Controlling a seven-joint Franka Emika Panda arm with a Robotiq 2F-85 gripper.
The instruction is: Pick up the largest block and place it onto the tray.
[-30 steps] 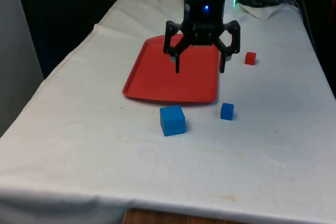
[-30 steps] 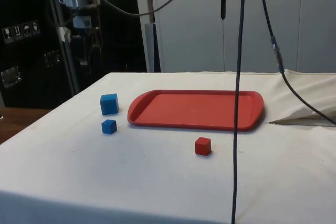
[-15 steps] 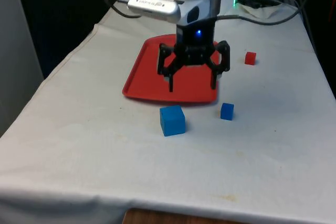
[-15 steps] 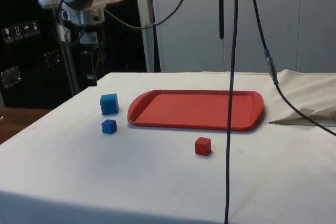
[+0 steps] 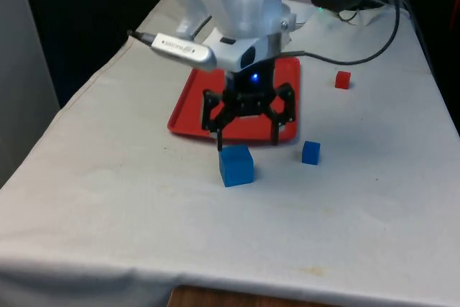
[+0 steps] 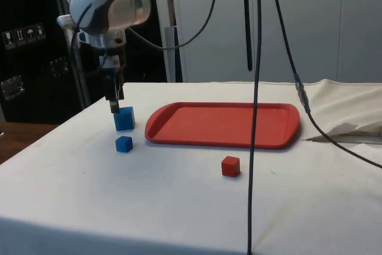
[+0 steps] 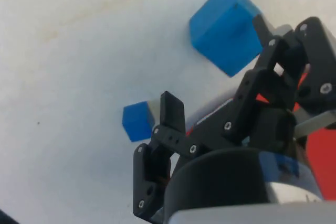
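Observation:
Next, my gripper grabs the blue block by two opposite sides, to get the largest block onto the tray [image 5: 185, 111] [image 7: 320, 156].
The largest block, a blue cube [image 5: 236, 165], sits on the white cloth just in front of the red tray [image 5: 185, 111]. My gripper [image 5: 246, 142] hangs open just above the cube's far edge, in front of the tray, with nothing between its fingers. From the side, the fingertips [image 6: 113, 109] hover level with the top of the blue cube [image 6: 124, 118], beside the tray [image 6: 224, 125]. In the wrist view the blue cube [image 7: 226, 27] lies out past the spread fingers [image 7: 171, 110].
A small blue block [image 5: 310, 152] rests to the front view's right of the big cube. A small red block [image 5: 343, 80] lies further back on the right, beside the tray. Cables hang across the side view.
The gripper has come down from high up in front of the tray to just over the large blue cube. Its fingers stayed open. No block has moved.

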